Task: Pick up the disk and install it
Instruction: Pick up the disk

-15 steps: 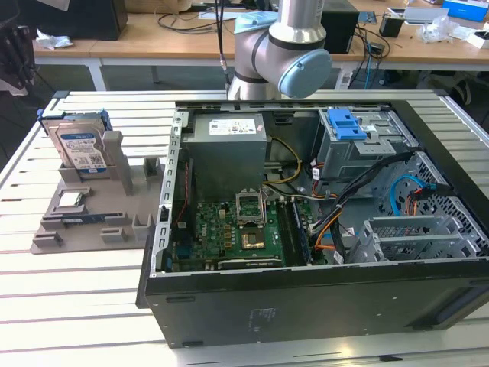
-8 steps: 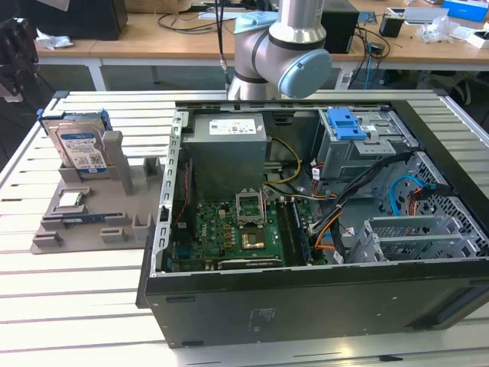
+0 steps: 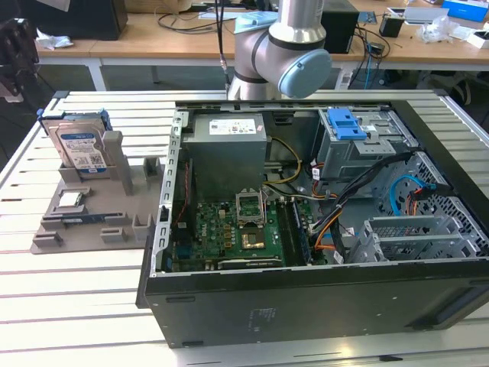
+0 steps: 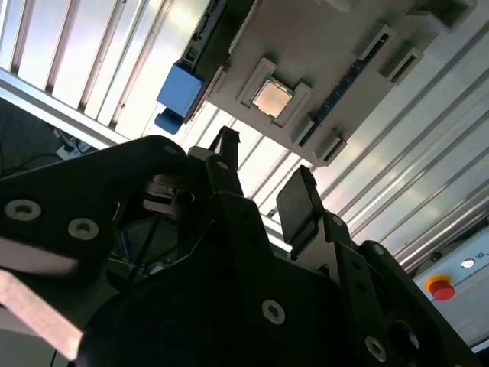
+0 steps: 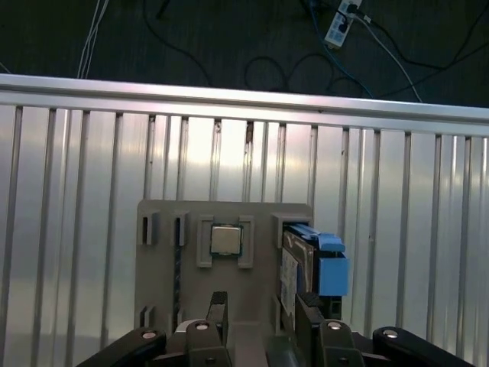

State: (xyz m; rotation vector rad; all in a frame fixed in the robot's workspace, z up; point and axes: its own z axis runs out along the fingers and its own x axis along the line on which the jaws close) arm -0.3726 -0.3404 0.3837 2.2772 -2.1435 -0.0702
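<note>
My gripper needs to take hold of the disk by the blue carrier's upper end (image 3: 76, 116) next, because the disk's lower end is down in the holder's slot (image 3: 95, 174).
The disk (image 3: 79, 145) stands upright in a slot at the far end of the grey holder (image 3: 92, 218), at the exterior view's left. It is silver with a blue-and-white label and a blue carrier. In the first wrist view I look down on the disk (image 5: 328, 271) edge-on, with my gripper (image 5: 262, 306) high above the holder (image 5: 164, 306) and its black fingers (image 5: 218, 304) spread apart. In the second wrist view the gripper (image 4: 263, 183) is open with nothing between its fingers, and the disk (image 4: 180, 86) lies beyond them.
A small square processor chip (image 5: 225, 239) sits in a pocket of the holder beside the disk. The open computer case (image 3: 306, 298) lies at the exterior view's right, with a drive bay and blue latch (image 3: 348, 122) at its far side. The arm (image 3: 283, 53) rises behind the case.
</note>
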